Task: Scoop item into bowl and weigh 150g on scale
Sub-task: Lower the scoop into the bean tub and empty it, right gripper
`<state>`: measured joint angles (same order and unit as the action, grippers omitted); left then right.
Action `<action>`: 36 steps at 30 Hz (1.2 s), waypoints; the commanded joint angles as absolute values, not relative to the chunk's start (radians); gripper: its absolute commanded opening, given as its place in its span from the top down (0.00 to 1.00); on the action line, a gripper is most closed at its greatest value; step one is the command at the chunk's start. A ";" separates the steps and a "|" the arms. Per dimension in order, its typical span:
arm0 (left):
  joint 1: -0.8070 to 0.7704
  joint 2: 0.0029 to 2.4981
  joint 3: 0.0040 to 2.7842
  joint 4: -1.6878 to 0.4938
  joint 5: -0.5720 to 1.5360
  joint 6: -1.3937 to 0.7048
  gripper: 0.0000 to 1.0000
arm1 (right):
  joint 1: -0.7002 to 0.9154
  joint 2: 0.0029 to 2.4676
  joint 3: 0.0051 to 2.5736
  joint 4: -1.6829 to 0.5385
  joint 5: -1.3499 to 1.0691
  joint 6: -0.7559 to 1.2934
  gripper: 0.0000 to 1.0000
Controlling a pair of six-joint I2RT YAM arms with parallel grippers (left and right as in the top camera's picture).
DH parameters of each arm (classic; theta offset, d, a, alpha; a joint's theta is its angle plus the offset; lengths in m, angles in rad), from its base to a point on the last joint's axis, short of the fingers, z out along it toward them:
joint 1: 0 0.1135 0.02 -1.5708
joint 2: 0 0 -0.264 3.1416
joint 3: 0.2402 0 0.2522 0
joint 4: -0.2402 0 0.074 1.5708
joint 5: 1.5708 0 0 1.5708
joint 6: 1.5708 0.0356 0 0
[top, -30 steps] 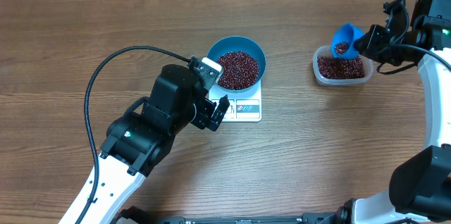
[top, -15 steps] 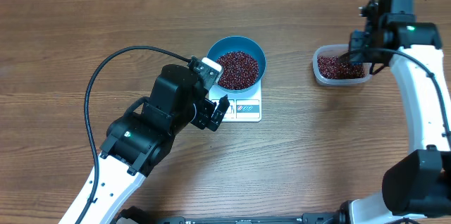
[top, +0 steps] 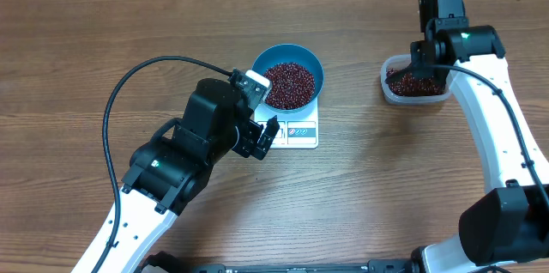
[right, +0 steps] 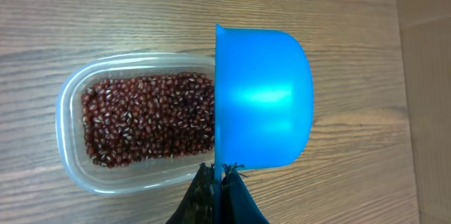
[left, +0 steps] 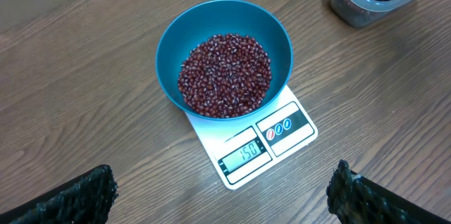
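Note:
My right gripper is holding the blue scoop and needs to lower it about 6 cm until it rests on the beans. It's too early to let go, because its sideways cup [right: 266, 98] sticks out past the clear tub's end.
The blue bowl [top: 312, 63] stands on the white scale [top: 300, 132], holding a mound of red-brown beans [top: 289, 83]. In the left wrist view the scale [left: 292, 129] shows 150 on its display, and the bowl [left: 176, 37] holds beans [left: 225, 75]. My left gripper [left: 222, 189] hovers open just in front of the scale with nothing between its fingers. My right gripper [right: 220, 175] is shut on the thin handle of a blue scoop [right: 264, 108]. The scoop is turned on its side over the right end of the clear tub [right: 106, 175], its mouth facing the tub.
The clear tub [top: 386, 84] of beans [top: 413, 84] sits at the back right, under my right wrist [top: 439, 15]. My left arm [top: 171, 170] and its black cable [top: 111, 110] cover the table left of the scale. Bare wood lies between scale and tub.
My right arm has swung left and back over the tub. The scoop, earlier upright with beans in it, now lies turned on its side. The left arm has not moved.

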<state>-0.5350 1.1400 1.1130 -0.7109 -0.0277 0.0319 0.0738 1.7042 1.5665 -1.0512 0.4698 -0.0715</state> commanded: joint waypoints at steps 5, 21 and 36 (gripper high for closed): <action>-0.530 1.139 1.113 -0.710 -0.033 0.026 0.00 | 0.075 1.672 1.592 -1.042 0.352 0.130 0.96; -0.530 1.139 1.113 -0.710 -0.033 0.026 0.00 | 0.032 1.681 1.549 -1.000 0.144 0.813 0.96; -0.530 1.139 1.113 -0.710 -0.033 0.026 0.00 | 0.032 1.684 1.369 -0.850 0.117 1.131 0.96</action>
